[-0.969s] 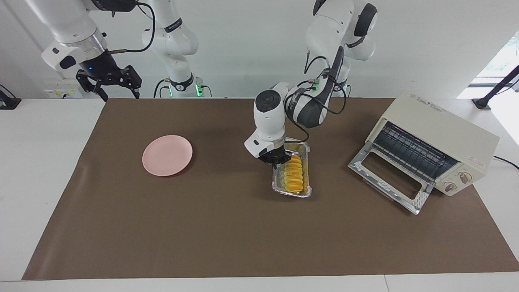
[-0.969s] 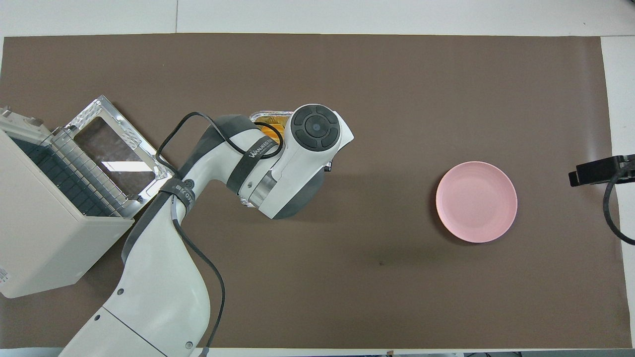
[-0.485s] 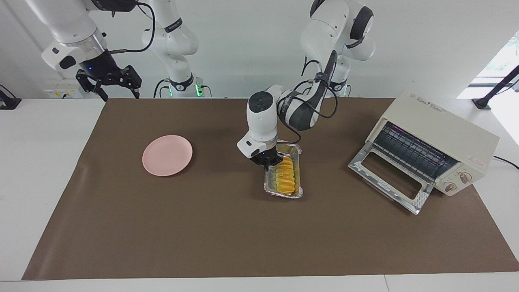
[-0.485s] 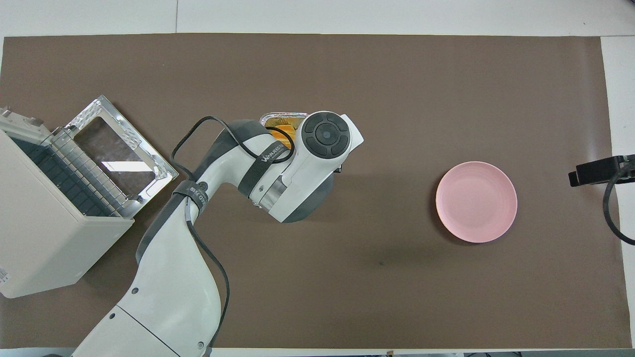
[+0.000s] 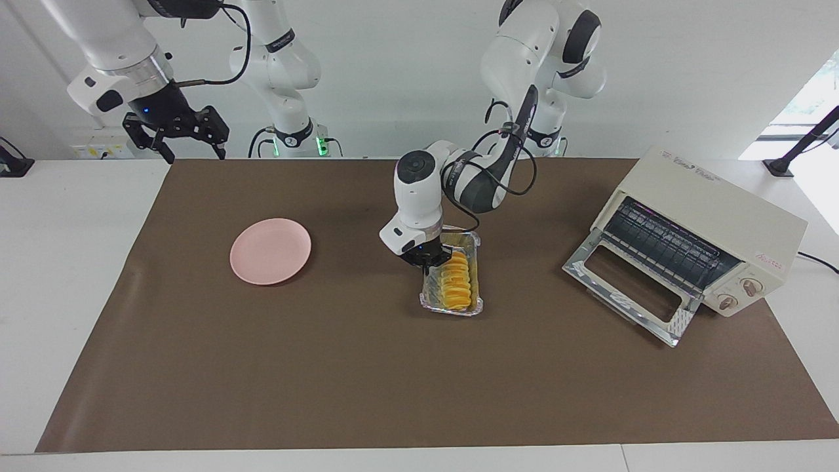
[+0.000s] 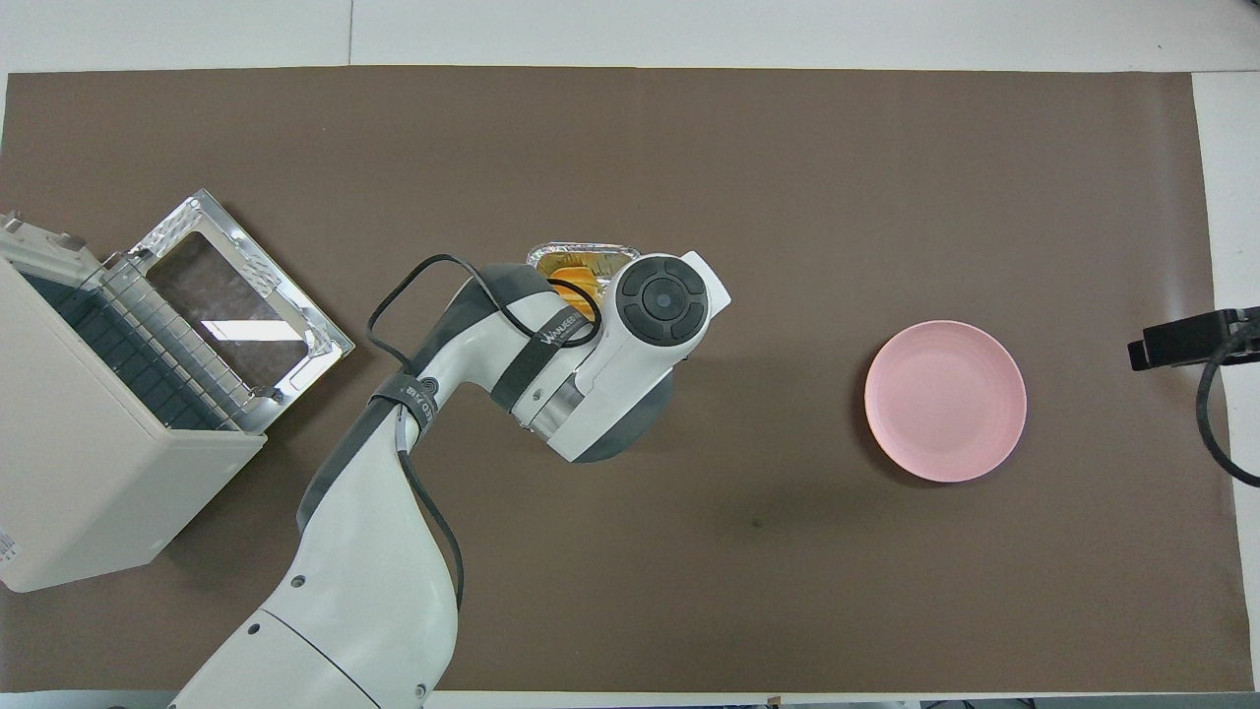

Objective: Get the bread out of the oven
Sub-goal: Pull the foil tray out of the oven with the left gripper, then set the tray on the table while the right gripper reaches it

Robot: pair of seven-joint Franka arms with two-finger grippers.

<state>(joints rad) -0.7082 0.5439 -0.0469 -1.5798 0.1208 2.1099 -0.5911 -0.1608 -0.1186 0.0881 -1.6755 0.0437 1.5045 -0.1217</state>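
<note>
I need to get the bread over to the pink plate [image 6: 945,400]. Next, I will pick up the foil tray with my right gripper by its rim [image 6: 626,255].
The golden-yellow ridged bread [image 5: 455,280] lies in a crinkled silver foil tray [image 5: 452,307] at the middle of the brown mat, outside the oven [image 5: 708,210]. My left gripper [image 5: 429,259] is shut on the tray's long rim, on the side toward the pink plate [image 5: 270,251]. I cannot tell whether the tray rests on the mat or hangs just above it. In the overhead view the left arm covers most of the tray [image 6: 581,252] and bread [image 6: 574,279]. The oven's door [image 5: 629,288] hangs open and its rack is bare. My right gripper [image 5: 175,141] waits open, raised at its end of the table.
The oven [image 6: 89,483] stands at the left arm's end of the table with its door dropped onto the mat. The pink plate [image 6: 945,400] lies empty toward the right arm's end. The brown mat [image 5: 393,380] covers most of the table.
My left gripper has moved the foil tray with the bread away from the oven, toward the plate. The right arm has not moved.
</note>
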